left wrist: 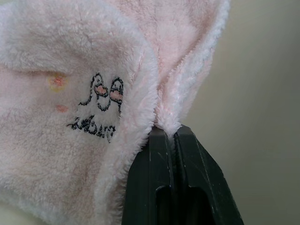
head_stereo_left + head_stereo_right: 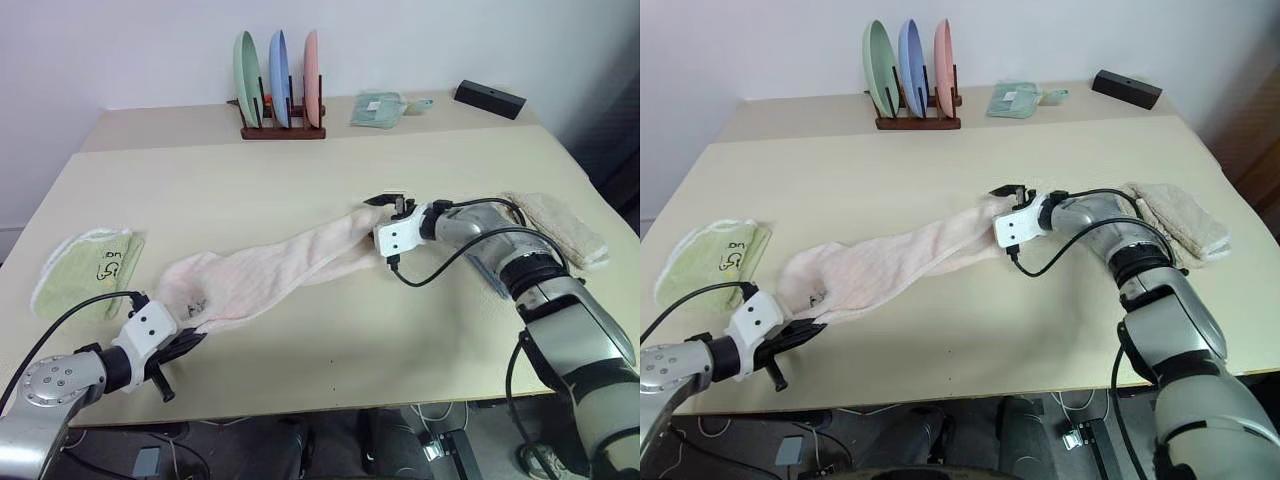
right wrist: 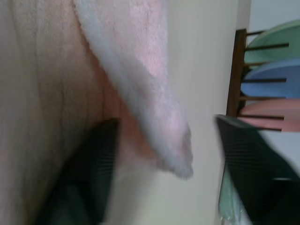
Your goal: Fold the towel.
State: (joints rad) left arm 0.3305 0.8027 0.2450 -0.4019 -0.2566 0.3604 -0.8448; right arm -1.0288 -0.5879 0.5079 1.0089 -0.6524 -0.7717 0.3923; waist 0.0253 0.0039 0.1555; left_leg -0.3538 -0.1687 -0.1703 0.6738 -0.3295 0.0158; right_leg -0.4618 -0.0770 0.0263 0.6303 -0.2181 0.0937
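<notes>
I will next grab the towel by its white-hemmed far corner [image 3: 174, 157] with my right gripper to fold the towel. The corner hangs free between my fingers while the towel's rumpled body lies slack.
The towel [image 2: 270, 268] is long, pale pink and rumpled, lying slantwise across the middle of the table from near left to far right. Its dark cartoon print [image 1: 101, 105] sits at the near left end. My left gripper [image 1: 166, 133] is shut on the whitish edging of that end, low at the table's front edge [image 2: 192, 336]. My right gripper [image 2: 388, 204] is at the towel's far right end, turned on its side. It is open, its fingers [image 3: 89, 168] standing apart with the towel's corner [image 3: 173, 150] hanging between them.
A folded light green towel [image 2: 88, 268] lies at the left edge. A beige towel [image 2: 560, 228] lies at the right, beside my right arm. At the back stand a rack of three plates [image 2: 280, 90], a green plastic packet and a black box [image 2: 490, 98].
</notes>
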